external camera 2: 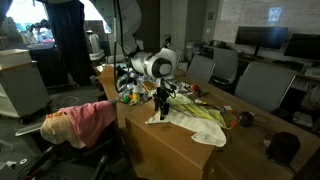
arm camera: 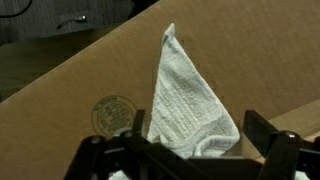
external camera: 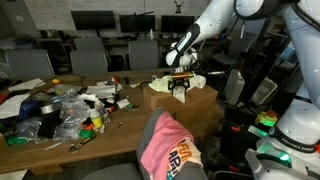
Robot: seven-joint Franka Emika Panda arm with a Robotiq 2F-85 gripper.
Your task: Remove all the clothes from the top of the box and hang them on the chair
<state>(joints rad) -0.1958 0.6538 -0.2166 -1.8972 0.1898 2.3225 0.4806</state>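
The gripper pinches the white cloth (arm camera: 185, 100) at its near end next, while the rest still lies spread over the top of the box.
The brown cardboard box (external camera: 200, 108) (external camera 2: 170, 150) (arm camera: 70, 90) stands beside the table. White and pale yellow clothes (external camera: 195, 80) (external camera 2: 200, 122) lie on its top. In the wrist view a white knitted cloth (arm camera: 185, 100) lies in a pointed fold on the cardboard. My gripper (external camera: 180, 92) (external camera 2: 160, 103) (arm camera: 185, 150) hangs just above the box, open, its fingers (arm camera: 265, 135) on either side of the white cloth's near end. A pink garment (external camera: 165, 145) (external camera 2: 85, 120) with printed letters is draped over the grey chair (external camera: 147, 135) (external camera 2: 75, 160).
A long wooden table (external camera: 110, 125) next to the box carries clear plastic bags and clutter (external camera: 60, 105). Smaller grey office chairs (external camera: 90, 55) (external camera 2: 265, 85) and monitors stand behind. A round stamp (arm camera: 112, 113) marks the box top. The robot's base (external camera: 290, 130) stands beside the box.
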